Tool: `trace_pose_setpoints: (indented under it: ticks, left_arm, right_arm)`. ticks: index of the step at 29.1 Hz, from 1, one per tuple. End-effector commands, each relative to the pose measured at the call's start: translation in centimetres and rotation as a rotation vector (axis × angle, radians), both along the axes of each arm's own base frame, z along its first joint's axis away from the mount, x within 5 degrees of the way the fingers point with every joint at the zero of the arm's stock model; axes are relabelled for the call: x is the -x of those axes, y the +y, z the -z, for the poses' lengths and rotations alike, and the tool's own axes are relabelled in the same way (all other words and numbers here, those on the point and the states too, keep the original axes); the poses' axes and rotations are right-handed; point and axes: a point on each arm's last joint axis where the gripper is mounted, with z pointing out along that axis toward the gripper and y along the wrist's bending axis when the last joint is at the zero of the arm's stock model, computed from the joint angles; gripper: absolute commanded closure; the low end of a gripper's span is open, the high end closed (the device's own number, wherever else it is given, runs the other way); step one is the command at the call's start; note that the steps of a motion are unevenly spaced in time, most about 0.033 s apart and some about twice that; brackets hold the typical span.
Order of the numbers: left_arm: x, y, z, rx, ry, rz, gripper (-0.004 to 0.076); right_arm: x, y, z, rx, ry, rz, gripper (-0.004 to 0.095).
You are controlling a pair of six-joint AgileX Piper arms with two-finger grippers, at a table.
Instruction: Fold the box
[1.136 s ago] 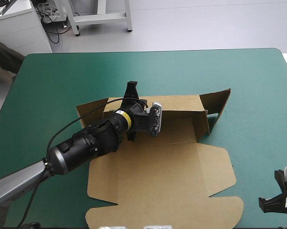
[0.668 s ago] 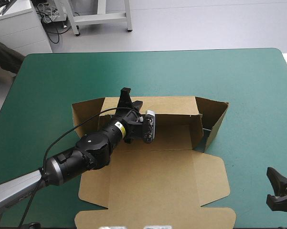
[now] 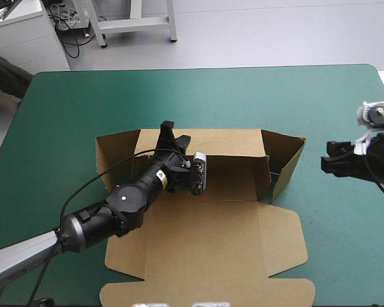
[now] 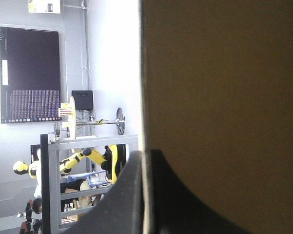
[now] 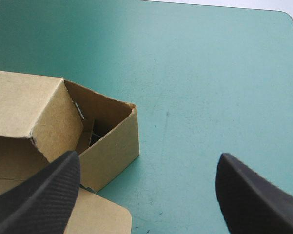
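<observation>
My right gripper is about to pick up the box by its doubled board edge [image 3: 269, 157], so that it can fold the box's raised back side [image 3: 223, 142] into shape.
The brown box [image 3: 211, 243] lies mid-table with its lid flat toward the near edge. Its back wall [image 3: 223, 141] and right side wall [image 3: 287, 160] stand raised. My left gripper [image 3: 168, 133] reaches in from the near left and is shut on the back wall's top edge. In the left wrist view the board [image 4: 219, 97] stands on edge between the nearly closed fingers of that gripper [image 4: 144, 163]. My right gripper [image 3: 329, 160] hovers open to the right of the side wall, apart from it. In the right wrist view this gripper [image 5: 148, 158] faces the box's right corner [image 5: 109, 141].
Bare teal-green cover [image 3: 255, 96] stretches beyond the box to the far edge and around its right side [image 5: 209, 87]. The box's left flap [image 3: 112, 157] lies out toward the left. The lid's rounded tabs [image 3: 287, 240] reach close to the table's near edge.
The right arm has come up from the near right corner to beside the box's right wall, its fingers now open. The left gripper shifted the box slightly left and stood the back wall straighter.
</observation>
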Motion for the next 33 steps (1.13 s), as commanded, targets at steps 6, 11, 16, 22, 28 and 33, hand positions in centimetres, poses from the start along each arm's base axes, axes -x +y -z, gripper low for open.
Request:
trace_pose_setpoints:
  ticks: [6, 11, 16, 22, 28, 33]
  left_arm:
    - [0.2, 0.6, -1.8, 0.037, -0.053, -0.042, 0.0756]
    - [0.0, 0.9, -1.8, 0.037, -0.054, -0.078, 0.0756]
    - [0.0, 0.9, -1.8, 0.056, -0.045, -0.083, 0.0756]
    - [0.1, 0.9, -1.8, 0.058, -0.043, -0.082, 0.0756]
    - [0.1, 0.8, -1.7, 0.068, -0.037, -0.075, 0.0756]
    - [0.2, 0.6, -1.7, 0.074, -0.031, -0.054, 0.0756]
  right_arm:
    - [-9.1, 2.4, -0.1, 0.075, 0.035, -0.023, 0.0158]
    - [-13.3, 2.5, 1.0, 0.072, 0.073, -0.028, 0.0158]
    - [-16.9, 2.3, 2.5, -0.041, 0.147, -0.085, 0.0156]
    - [-20.2, 1.8, 5.1, -0.064, 0.234, -0.091, 0.0157]
    - [-22.2, 2.2, 8.3, -0.074, 0.374, -0.107, 0.0156]
    - [-21.8, 2.3, 9.5, -0.033, 0.491, -0.149, 0.0158]
